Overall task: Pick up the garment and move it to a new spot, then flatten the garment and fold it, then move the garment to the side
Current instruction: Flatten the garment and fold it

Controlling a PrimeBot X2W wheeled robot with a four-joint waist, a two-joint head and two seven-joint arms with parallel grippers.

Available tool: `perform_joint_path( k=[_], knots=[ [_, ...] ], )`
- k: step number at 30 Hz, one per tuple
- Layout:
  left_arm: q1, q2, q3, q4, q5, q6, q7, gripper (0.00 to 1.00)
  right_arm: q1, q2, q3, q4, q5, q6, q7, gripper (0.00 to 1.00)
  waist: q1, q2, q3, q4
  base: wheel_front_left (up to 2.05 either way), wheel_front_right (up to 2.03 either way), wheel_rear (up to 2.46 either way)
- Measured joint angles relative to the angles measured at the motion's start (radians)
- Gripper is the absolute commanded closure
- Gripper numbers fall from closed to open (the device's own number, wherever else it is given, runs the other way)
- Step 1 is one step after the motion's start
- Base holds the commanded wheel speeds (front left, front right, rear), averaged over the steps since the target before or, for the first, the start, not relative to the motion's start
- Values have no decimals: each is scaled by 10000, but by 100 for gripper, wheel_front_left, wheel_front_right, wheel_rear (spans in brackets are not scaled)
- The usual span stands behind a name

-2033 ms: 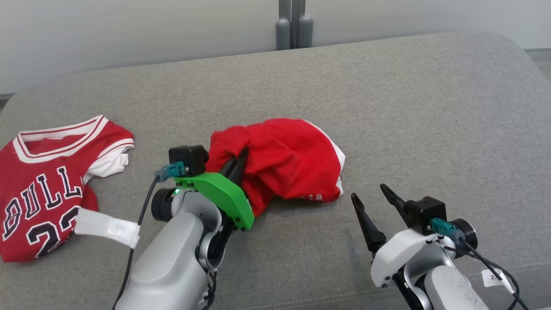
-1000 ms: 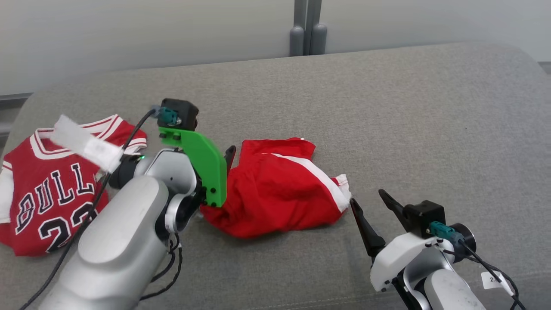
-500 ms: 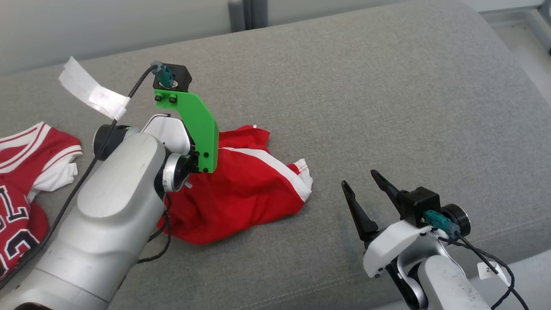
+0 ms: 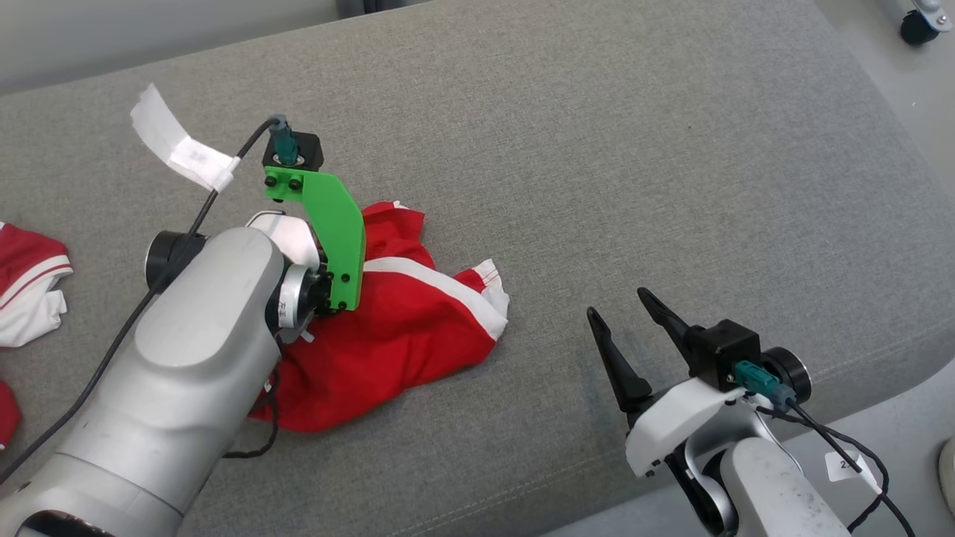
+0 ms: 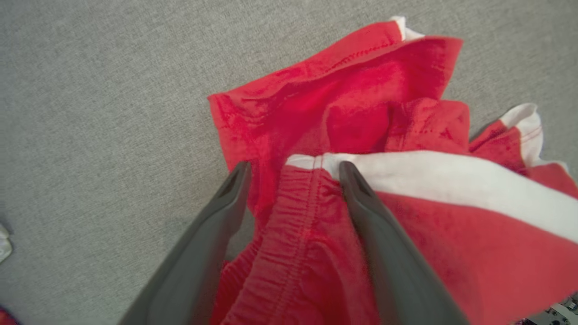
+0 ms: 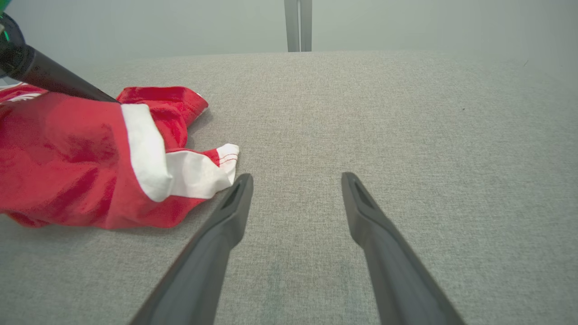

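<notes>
Next, the left gripper grabs the shorts by the waistband at the stripe's end [image 5: 300,181], which stands up in a fold above the slack cloth [image 5: 460,238].
The garment [image 4: 403,328] is a pair of red shorts with a white side stripe, lying crumpled on the grey cushion. My left gripper [image 5: 293,166] points down at it, open, its two fingers straddling the elastic waistband near the stripe's end. In the head view my left wrist and green bracket [image 4: 336,231] cover those fingers. One dark left finger [image 6: 49,77] touches the garment [image 6: 63,153] in the right wrist view. My right gripper [image 4: 618,302] is open and holds nothing, just right of the shorts' white hem corner [image 6: 212,169].
A red and white jersey [image 4: 30,268] lies at the left edge of the head view. The cushion's rounded front edge [image 4: 858,365] runs along the lower right, with floor beyond. A caster wheel [image 4: 914,26] stands at the top right. A white tag [image 4: 179,145] hangs on the left arm's cable.
The head view has swung right, so the jersey has slid toward the left edge. The shorts, bunched high two seconds ago, now lie lower. My left wrist has turned downward over them.
</notes>
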Motion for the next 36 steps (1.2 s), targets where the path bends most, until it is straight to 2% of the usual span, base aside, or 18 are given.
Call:
perform_joint_path(
  k=[2, 3, 4, 5, 6, 7, 9, 13, 14, 18, 27, 32, 36],
  knots=[
    [41, -8, -69, -107, -27, 33, 297, 0, 0, -4, -65, 33, 0, -2, 0, 0, 0, 0, -20, 66, 0, 0, 0],
    [81, 2, -125, -161, -42, 38, 407, 9, 0, -4, -67, 56, -2, 0, 0, 0, 0, 0, -41, 100, 0, 0, 0],
    [128, 17, -163, -230, -44, 40, 453, 48, 0, -2, -61, 73, -2, 0, 0, 0, 0, 0, -65, 131, 0, 0, 0],
    [163, 29, -176, -282, -65, 33, 495, 62, 0, 0, -48, 79, -2, 0, 2, 0, 0, 0, -88, 159, 0, 0, 0],
    [196, 33, -188, -341, -109, -40, 506, 95, -1, 0, -35, 84, -2, 0, 2, 0, 0, 0, -107, 188, 0, 0, 0],
    [243, 31, -201, -428, -142, -94, 458, 100, -3, 0, -25, 92, -2, 0, 2, 0, 0, 0, -124, 217, 0, 0, 0],
    [312, 21, -215, -591, -136, -136, 178, 100, -17, 0, 10, 111, -6, 0, 6, 0, 0, 0, -157, 273, 0, 0, 0],
    [314, -75, 56, -853, 50, -192, -1248, 100, -54, 2, 82, 148, -6, 0, 15, 0, 0, 0, -250, 358, 0, 0, 0],
    [314, -75, 56, -853, 50, -192, -1248, 100, -54, 2, 82, 148, -6, 0, 15, 0, 0, 0, -250, 358, 0, 0, 0],
    [158, -382, 497, -880, 73, -238, -2849, 100, -52, 0, 121, 215, -6, 0, 31, 0, 0, 0, -386, 412, 0, 0, 0],
    [-563, -1262, 1223, -1032, 263, -754, -6293, 100, 72, 2, -46, 291, -69, -2, 144, 0, 0, 0, -772, 628, 0, 0, 0],
    [-790, -1574, 1492, -1459, 205, -1014, -7478, 100, 197, 0, -232, 213, -104, -2, 196, 0, 0, 0, -910, 898, 0, 0, 0],
    [-516, -1492, 1503, -1925, 211, -1024, -7963, 100, 259, 0, -454, 127, -144, 0, 219, 0, 0, 0, -956, 1218, 0, 0, 0]
  ],
)
